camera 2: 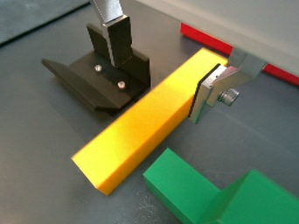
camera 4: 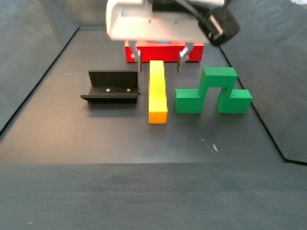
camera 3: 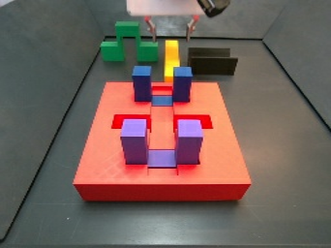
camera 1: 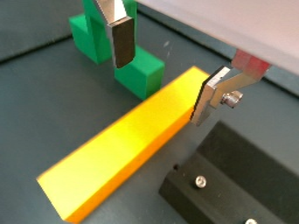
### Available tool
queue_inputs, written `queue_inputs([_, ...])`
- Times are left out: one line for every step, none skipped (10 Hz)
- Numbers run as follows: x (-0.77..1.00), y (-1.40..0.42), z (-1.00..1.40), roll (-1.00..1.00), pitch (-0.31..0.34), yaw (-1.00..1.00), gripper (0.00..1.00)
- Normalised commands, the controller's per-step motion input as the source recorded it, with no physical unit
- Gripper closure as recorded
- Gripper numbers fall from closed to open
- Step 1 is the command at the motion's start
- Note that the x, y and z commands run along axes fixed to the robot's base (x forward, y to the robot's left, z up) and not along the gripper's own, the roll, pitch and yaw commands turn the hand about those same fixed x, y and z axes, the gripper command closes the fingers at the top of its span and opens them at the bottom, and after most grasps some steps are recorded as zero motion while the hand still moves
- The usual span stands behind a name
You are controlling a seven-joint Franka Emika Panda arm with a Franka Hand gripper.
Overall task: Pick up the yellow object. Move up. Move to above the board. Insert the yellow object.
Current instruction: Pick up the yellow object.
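Observation:
The gripper picks up the yellow object across its long sides near one end [camera 3: 172,50] next, to insert the yellow object into the board [camera 3: 114,165].
The yellow object [camera 1: 122,144] is a long yellow-orange bar lying flat on the dark floor; it also shows in a wrist view [camera 2: 140,127] and in both side views [camera 3: 173,53] [camera 4: 157,94]. My gripper [camera 1: 162,90] is open and raised above the bar's middle, with one finger on each side. Both fingers stand apart from the bar, with about the same gap on each side. The gripper also shows in the other views [camera 2: 158,87] [camera 4: 157,58]. The red board [camera 3: 114,165] bears blue and purple upright blocks.
A green stepped block [camera 1: 138,72] [camera 4: 216,92] stands close on one side of the bar. The black fixture [camera 2: 103,79] [camera 4: 110,87] stands close on the other side. The board's red edge [camera 2: 228,44] lies just past the bar's end. Dark walls enclose the floor.

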Motion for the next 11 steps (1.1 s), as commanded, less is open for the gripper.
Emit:
queue_inputs([0.13,0.02,-0.39,-0.22,-0.157,-0.03,0.0])
queue_inputs([0.03,0.0,-0.23,-0.25,-0.164,0.0,0.0])
queue_inputs([0.08,0.0,-0.18,-0.24,-0.12,0.0,0.0])
queue_inputs([0.07,0.0,-0.22,-0.24,-0.146,0.0,0.0])
queue_inputs([0.05,0.0,-0.28,-0.24,-0.159,0.0,0.0])
queue_inputs([0.01,0.0,-0.31,-0.26,-0.167,0.0,0.0])
queue_inputs([0.0,0.0,-0.3,-0.26,-0.169,-0.02,0.0])
queue_inputs([0.0,0.0,-0.24,-0.21,-0.143,-0.03,0.0])
queue_inputs([0.03,0.0,-0.22,-0.18,-0.133,-0.02,0.0])
queue_inputs([0.0,0.0,-0.2,-0.19,-0.134,-0.03,0.0])
queue_inputs([0.0,0.0,-0.24,-0.17,-0.129,-0.04,0.0])
